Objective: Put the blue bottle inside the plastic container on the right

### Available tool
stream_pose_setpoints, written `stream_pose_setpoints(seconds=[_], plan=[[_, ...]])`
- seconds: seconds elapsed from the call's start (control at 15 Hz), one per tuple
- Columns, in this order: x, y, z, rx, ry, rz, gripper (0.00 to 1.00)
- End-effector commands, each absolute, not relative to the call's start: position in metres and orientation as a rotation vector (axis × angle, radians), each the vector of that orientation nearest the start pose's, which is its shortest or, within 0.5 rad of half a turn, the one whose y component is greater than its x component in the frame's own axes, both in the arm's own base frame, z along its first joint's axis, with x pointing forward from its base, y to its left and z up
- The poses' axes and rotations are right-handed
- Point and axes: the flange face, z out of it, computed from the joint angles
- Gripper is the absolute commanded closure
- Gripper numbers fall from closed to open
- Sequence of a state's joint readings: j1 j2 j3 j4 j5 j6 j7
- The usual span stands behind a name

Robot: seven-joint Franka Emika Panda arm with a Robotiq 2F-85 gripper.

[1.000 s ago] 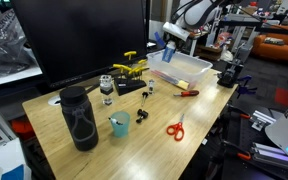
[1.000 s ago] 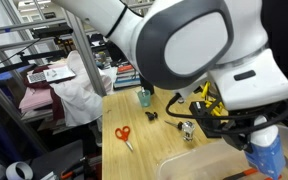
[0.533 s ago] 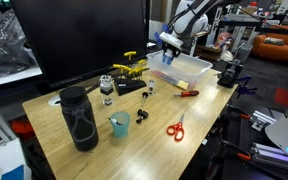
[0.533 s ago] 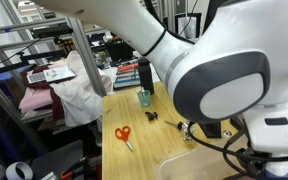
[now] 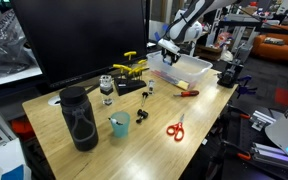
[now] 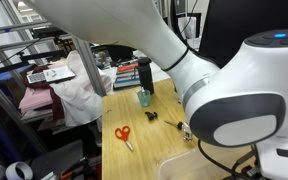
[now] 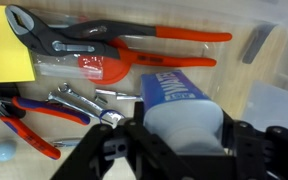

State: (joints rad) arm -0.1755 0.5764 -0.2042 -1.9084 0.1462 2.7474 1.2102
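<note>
I should open my gripper now, because the blue bottle's lower end hangs over tools inside the plastic container's side and the bottle would land there.
My gripper (image 7: 181, 140) is shut on the blue bottle (image 7: 174, 98). Its blue body with white lettering sticks out between the two black fingers (image 7: 112, 145). In an exterior view the gripper (image 5: 168, 48) hangs over the far-left end of the translucent plastic container (image 5: 187, 68) at the far end of the wooden table. The bottle itself shows only as a small blue patch there. In the other exterior view the arm (image 6: 214, 90) fills the frame, and the gripper and bottle are out of sight.
Below the bottle lie red-handled pliers (image 7: 134, 42), a yellow block (image 7: 6, 45) and small tools. On the table stand a tall black bottle (image 5: 79, 118), a teal cup (image 5: 119, 124), a small clear jar (image 5: 106, 90), yellow T-handle hex keys (image 5: 132, 68) and red scissors (image 5: 175, 128).
The gripper with the bottle has shifted a little over the container's end. In one exterior view the arm has swung and the bottle has left the frame.
</note>
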Motion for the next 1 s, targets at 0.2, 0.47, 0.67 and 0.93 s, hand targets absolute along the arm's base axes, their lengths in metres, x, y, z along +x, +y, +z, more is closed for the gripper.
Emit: stream_pose_setpoints(seconds=[0.2, 0.47, 0.67, 0.93], plan=[[0.6148, -0.2430, 0.2270, -2.021, 2.244, -0.407, 0.21], [0.6150, -0.2435, 0.2276, -2.021, 2.244, -0.408, 0.09], [0.6150, -0.2435, 0.2275, -2.021, 2.244, -0.408, 0.09], [0.6154, -0.2424, 0.2277, -2.055, 2.209, -0.408, 0.00]])
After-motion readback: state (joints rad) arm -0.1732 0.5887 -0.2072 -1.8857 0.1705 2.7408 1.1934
